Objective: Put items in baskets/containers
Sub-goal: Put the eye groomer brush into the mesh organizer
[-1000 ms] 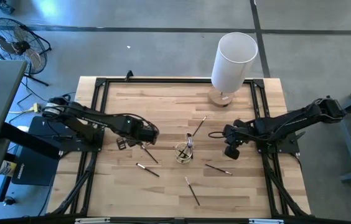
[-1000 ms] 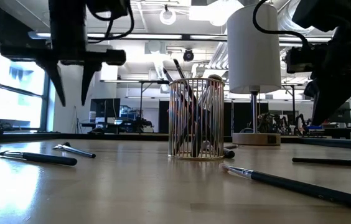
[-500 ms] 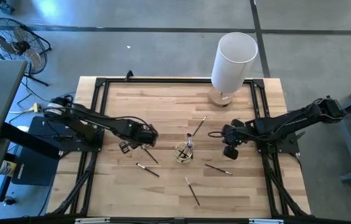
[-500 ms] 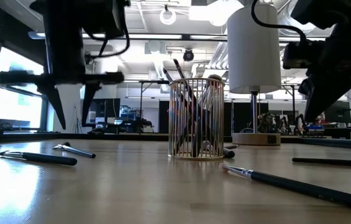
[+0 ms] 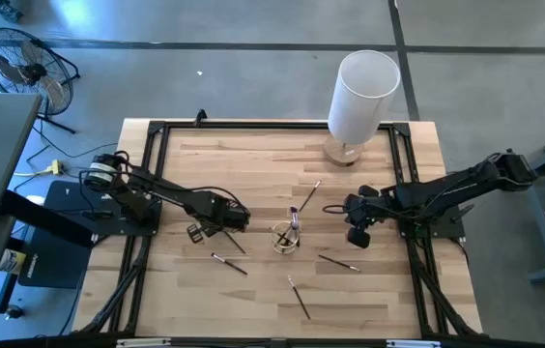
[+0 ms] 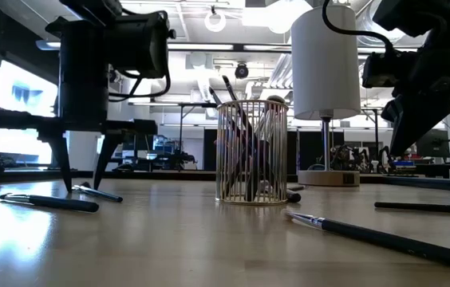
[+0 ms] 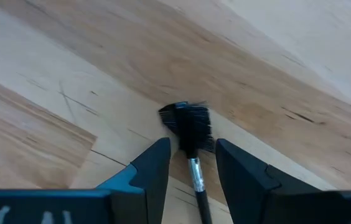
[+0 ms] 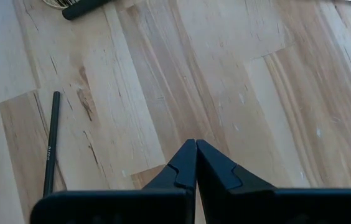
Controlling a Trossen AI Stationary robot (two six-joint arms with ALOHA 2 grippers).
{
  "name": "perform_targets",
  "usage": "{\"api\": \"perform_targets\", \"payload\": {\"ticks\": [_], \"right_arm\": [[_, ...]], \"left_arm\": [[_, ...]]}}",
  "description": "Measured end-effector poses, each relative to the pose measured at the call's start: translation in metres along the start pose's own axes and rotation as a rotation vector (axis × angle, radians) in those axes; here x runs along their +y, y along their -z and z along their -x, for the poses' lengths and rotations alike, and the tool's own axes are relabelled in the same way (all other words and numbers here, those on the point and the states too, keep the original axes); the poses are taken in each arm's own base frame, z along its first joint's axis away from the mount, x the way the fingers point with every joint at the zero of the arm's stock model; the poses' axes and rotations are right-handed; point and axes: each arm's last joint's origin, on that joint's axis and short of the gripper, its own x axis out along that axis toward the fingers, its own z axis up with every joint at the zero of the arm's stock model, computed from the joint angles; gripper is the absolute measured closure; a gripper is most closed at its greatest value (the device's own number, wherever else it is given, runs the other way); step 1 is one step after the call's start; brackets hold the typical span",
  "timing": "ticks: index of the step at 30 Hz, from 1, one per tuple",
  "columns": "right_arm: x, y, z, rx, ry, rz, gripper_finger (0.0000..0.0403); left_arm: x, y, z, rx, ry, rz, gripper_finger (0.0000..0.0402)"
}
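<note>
My left gripper is to grab the brush by its silver ferrule (image 7: 196, 175) next, so that the brush's handle (image 7: 204, 208) stays free to slide into the cup.
My left gripper (image 7: 192, 146) points straight down, open, low over the table just left of the cup. Its two fingers stand on either side of a thin dark brush (image 7: 188, 121), just behind the black bristle head, without touching it. That brush (image 5: 234, 242) lies flat on the wood. The small round ribbed cup (image 5: 284, 237) stands upright at mid-table with several brushes (image 6: 245, 135) leaning in it. My right gripper (image 5: 358, 237) hangs shut above the table right of the cup, holding nothing.
Loose brushes lie flat around the cup (image 5: 229, 263), (image 5: 299, 297), (image 5: 338, 262), (image 5: 311, 190). One dark handle (image 8: 51, 146) shows near my right gripper. A tall white cylinder on a wooden base (image 5: 361, 97) stands at the far edge. A black frame (image 5: 152, 145) borders the table.
My left gripper has sunk straight down toward the table, its fingers staying open, and now straddles the brush left of the cup. The brush has not moved.
</note>
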Motion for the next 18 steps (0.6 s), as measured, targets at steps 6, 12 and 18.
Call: {"api": "perform_targets", "payload": {"ticks": [6, 12, 18], "right_arm": [[0.0003, -0.0001, -0.0001, -0.001, -0.004, 0.001, 0.0399], [0.0004, -0.0004, -0.0001, -0.004, -0.006, 0.000, 0.0401], [0.0004, -0.0005, -0.0001, -0.004, -0.007, 0.000, 0.0400]], "left_arm": [[-0.0003, 0.0005, -0.0025, -0.008, -0.001, -0.037, 0.0270], [0.0004, 0.0002, -0.0028, -0.009, -0.013, -0.097, 0.0293], [0.0007, 0.0007, -0.0032, 0.004, -0.021, -0.139, 0.0382]]}}
